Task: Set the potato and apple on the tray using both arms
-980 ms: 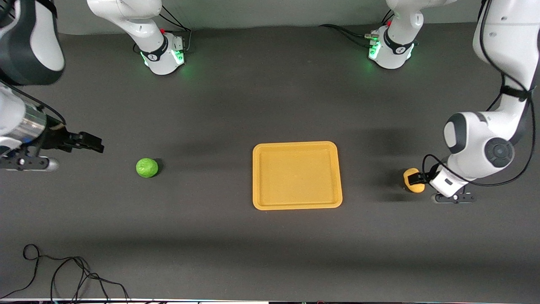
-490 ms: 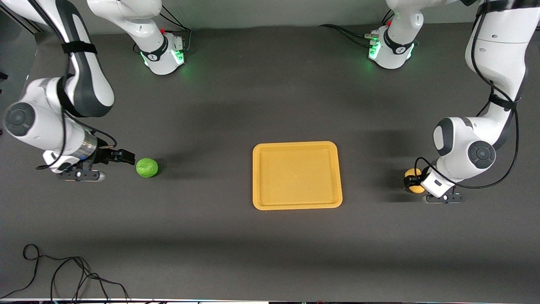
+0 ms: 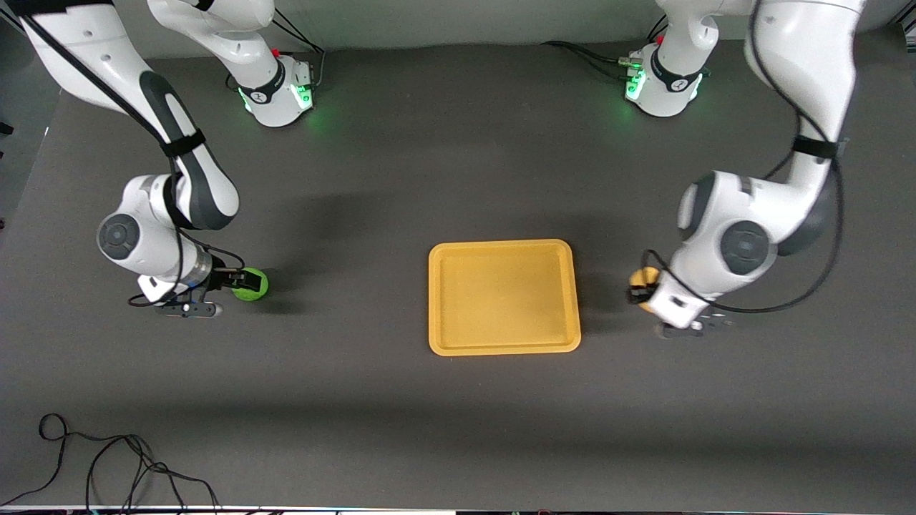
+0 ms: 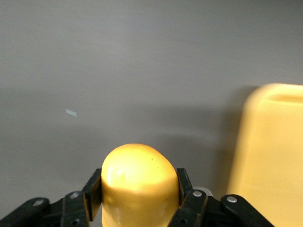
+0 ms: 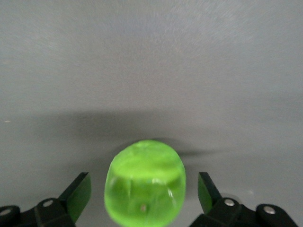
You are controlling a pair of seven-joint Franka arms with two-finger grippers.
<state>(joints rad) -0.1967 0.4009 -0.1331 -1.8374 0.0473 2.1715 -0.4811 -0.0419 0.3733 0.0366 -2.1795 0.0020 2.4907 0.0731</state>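
I need to grip the green apple by its rounded middle [image 3: 250,284] with my right gripper next. Then the apple can go on the yellow tray.
The yellow-orange potato [image 3: 643,276] is clamped in my left gripper [image 3: 639,287], over bare table just beside the tray's edge toward the left arm's end. In the left wrist view both fingers press the potato [image 4: 138,177], and the tray [image 4: 277,156] lies to the right. The tray [image 3: 504,297] holds nothing. The green apple [image 3: 252,285] rests on the table toward the right arm's end. My right gripper [image 3: 240,283] is low at it and open. In the right wrist view the apple [image 5: 146,187] sits between the spread fingers [image 5: 78,194] with a gap on each side.
A loose black cable [image 3: 107,465] lies at the table's corner nearest the camera, at the right arm's end. The two arm bases [image 3: 275,93] [image 3: 662,82] stand along the edge farthest from the camera.
My left gripper shut on the potato and carried it toward the tray. The right arm swung down and across to the apple, and its open fingers now straddle it.
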